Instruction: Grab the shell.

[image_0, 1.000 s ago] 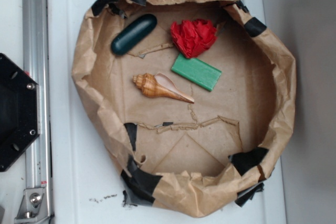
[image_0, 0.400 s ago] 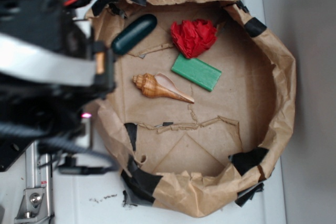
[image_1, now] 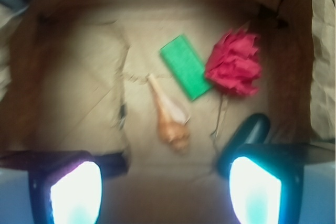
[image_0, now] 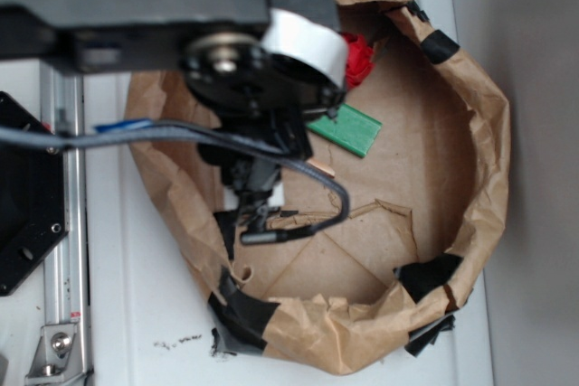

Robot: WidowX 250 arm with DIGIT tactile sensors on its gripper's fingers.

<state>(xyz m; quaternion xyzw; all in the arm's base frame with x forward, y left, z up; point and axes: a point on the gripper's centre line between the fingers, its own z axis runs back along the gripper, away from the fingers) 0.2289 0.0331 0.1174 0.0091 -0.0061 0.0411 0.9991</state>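
Next, my gripper grabs the shell point(image_1: 171, 125) by its narrow end and lifts it a little, but the shell soon drops back among the objects.
In the wrist view the tan-orange shell point(image_1: 170, 119) lies on the brown paper floor, pointed tail away from me and spiral end toward me. My gripper point(image_1: 164, 182) hangs open above it and a little short of it. Its two fingertips point(image_1: 73, 192) stand wide apart at the bottom corners with nothing between them. In the exterior view my arm point(image_0: 262, 61) covers nearly all of the shell; only its tail tip point(image_0: 323, 170) shows.
A flat green block point(image_1: 184, 66) and a red crumpled paper flower point(image_1: 234, 62) lie just beyond the shell. A dark green capsule point(image_1: 249, 129) sits by the right finger. Everything lies inside a brown paper bowl with raised, taped walls point(image_0: 488, 142).
My arm has swung in from the left over the bowl. In the exterior view it now covers the shell and the capsule, which were in plain sight a second ago.
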